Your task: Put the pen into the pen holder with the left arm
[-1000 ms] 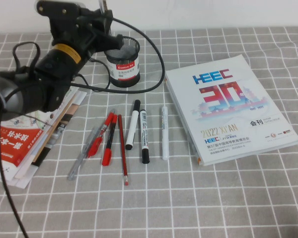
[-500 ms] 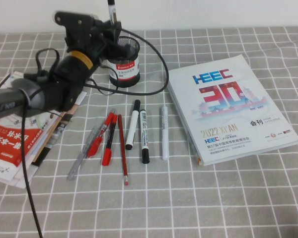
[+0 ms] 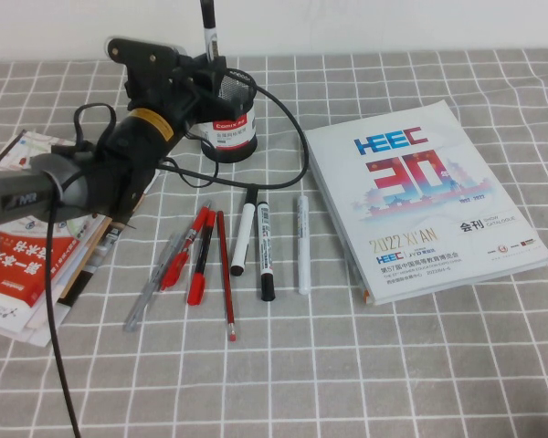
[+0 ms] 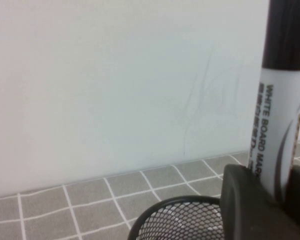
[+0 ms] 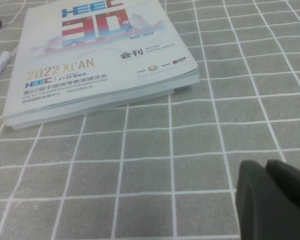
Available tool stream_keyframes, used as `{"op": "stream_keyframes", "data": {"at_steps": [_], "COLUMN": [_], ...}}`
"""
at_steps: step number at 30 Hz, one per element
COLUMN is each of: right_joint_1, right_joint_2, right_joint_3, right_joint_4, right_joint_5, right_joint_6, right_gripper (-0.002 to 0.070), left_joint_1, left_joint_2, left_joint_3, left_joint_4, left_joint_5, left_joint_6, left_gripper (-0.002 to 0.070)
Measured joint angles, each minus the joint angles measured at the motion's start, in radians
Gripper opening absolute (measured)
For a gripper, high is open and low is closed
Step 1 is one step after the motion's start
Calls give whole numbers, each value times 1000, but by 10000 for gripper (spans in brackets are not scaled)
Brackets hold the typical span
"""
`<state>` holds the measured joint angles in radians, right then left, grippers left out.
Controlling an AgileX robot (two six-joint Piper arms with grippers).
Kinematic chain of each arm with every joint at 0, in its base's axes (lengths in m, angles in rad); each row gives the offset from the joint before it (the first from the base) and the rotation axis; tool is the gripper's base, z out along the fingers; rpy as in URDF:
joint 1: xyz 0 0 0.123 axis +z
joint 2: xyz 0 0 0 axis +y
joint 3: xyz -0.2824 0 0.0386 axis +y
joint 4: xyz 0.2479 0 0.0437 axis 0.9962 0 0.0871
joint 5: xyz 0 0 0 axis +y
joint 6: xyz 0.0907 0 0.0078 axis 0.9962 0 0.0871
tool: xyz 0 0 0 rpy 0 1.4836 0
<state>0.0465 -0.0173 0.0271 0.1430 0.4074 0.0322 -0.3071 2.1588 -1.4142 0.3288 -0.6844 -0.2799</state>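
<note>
My left gripper opens now, since the upright white marker stands inside the holder's black mesh rim. The marker would rest in the holder (image 3: pixel 231 120).
My left gripper (image 3: pixel 210 66) is shut on the pen (image 3: pixel 206 26), a thick white marker with a black cap, and holds it upright at the far left rim of the pen holder (image 3: pixel 231 120). The holder is a black mesh cup with a white and red label. In the left wrist view the pen (image 4: pixel 280 105) stands between the black fingers (image 4: pixel 242 200) of the left gripper (image 4: pixel 276 182), with the holder's mesh rim (image 4: pixel 175 212) just below. The pen's lower end is hidden. My right gripper (image 5: pixel 266 172) is shut and empty, low over the checked cloth, out of the high view.
Two white markers (image 3: pixel 243 230) (image 3: pixel 266 248), a slim white pen (image 3: pixel 302 242), red pens (image 3: pixel 197 251) and a red pencil (image 3: pixel 225 274) lie in front of the holder. A thick book (image 3: pixel 420 196) lies at the right. Magazines (image 3: pixel 27 265) are stacked at the left.
The left gripper has carried the upright pen to the right and slightly down, closer over the pen holder. The arm has swung in behind it. Nothing else moved.
</note>
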Motion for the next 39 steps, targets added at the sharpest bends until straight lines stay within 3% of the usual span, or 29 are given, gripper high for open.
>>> {"op": "stream_keyframes", "data": {"at_steps": [3,10,15,18,22,24,29,39], "right_joint_1": [0,0,0,0,0,0,0,0], "right_joint_2": [0,0,0,0,0,0,0,0], "right_joint_3": [0,0,0,0,0,0,0,0], "right_joint_4": [0,0,0,0,0,0,0,0], "right_joint_5": [0,0,0,0,0,0,0,0], "right_joint_6": [0,0,0,0,0,0,0,0], "right_gripper": [-15,-15,-15,-15,-15,-15,-15,-15], "left_joint_1": [0,0,0,0,-9,-20,-27,-27], "left_joint_2": [0,0,-44,-120,-264,-360,-629,-1194], "left_joint_3": [0,0,0,0,20,57,222,687], "left_joint_4": [0,1,12,23,65,93,126,132], "left_joint_5": [14,23,93,201,349,386,404,496], "left_joint_6": [0,0,0,-9,-41,-58,-107,-152], "left_gripper": [128,326,344,296,98,41,4,0]}}
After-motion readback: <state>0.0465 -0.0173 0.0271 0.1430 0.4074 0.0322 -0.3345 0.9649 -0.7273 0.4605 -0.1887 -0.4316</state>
